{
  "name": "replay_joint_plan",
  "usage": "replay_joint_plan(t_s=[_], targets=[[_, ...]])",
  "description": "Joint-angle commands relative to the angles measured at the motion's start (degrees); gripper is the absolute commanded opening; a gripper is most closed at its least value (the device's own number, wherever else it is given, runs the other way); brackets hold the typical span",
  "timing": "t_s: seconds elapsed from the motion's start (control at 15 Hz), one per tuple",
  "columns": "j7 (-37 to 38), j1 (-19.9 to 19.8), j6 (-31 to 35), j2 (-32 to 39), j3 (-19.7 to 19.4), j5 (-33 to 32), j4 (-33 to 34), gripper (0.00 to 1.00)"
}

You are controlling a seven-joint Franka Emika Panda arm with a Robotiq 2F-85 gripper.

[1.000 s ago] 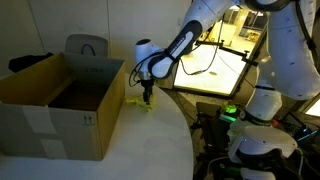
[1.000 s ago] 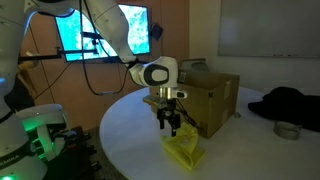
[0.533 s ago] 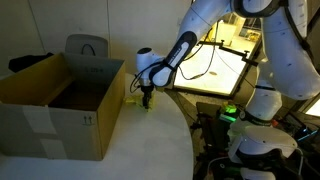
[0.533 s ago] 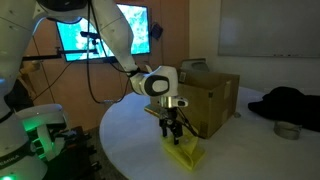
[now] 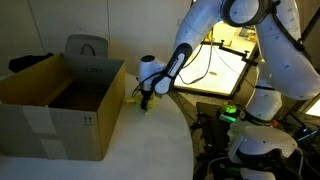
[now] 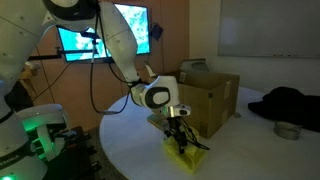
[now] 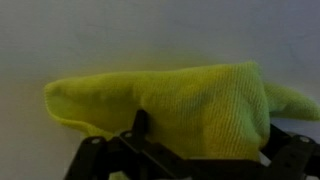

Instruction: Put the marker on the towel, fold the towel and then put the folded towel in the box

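Note:
The towel's layers will stay together as I put the towel in the box, because my gripper will next grab the towel's fold from above.
The towel lies folded into a pale yellow bundle on the white table and fills the lower middle of the wrist view, with bare table around it. In both exterior views the towel sits right beside the box, a large brown cardboard box with upright flaps. My gripper points down onto the towel, open, with one dark finger at the left of the fold and the other at its right edge. The marker is hidden from every view.
A round white table carries everything. A black bundle and a small round tin lie at its far side. A grey chair stands behind the box, and a lit glass panel is beyond the arm.
The arm has come down toward the box side and lowered the gripper onto the folded towel. The jaws stayed open throughout.

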Motion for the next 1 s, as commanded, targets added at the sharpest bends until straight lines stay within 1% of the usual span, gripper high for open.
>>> replay_joint_plan(t_s=[0.0, 0.07, 0.33, 0.67, 0.73, 0.8, 0.87, 0.93], targets=[[3.56, 2.62, 2.29, 3.48, -3.56, -1.27, 1.63, 0.91], [3.93, 3.07, 2.1, 3.84, -4.13, -1.24, 1.71, 0.74], [4.6, 4.51, 0.06, 2.41, -6.22, -1.43, 0.77, 0.43], [3.39, 5.15, -2.44, -3.39, -7.84, -3.26, -3.52, 0.05], [3.05, 4.98, -3.3, -4.88, -7.98, -3.76, -4.57, 0.01], [3.26, 5.41, -3.92, -7.05, -9.03, -5.01, -6.17, 0.0], [2.48, 4.99, -4.6, -9.24, -9.12, -6.0, -7.63, 0.02], [2.36, 5.01, -4.96, -12.33, -10.02, -7.52, -9.6, 0.03]])
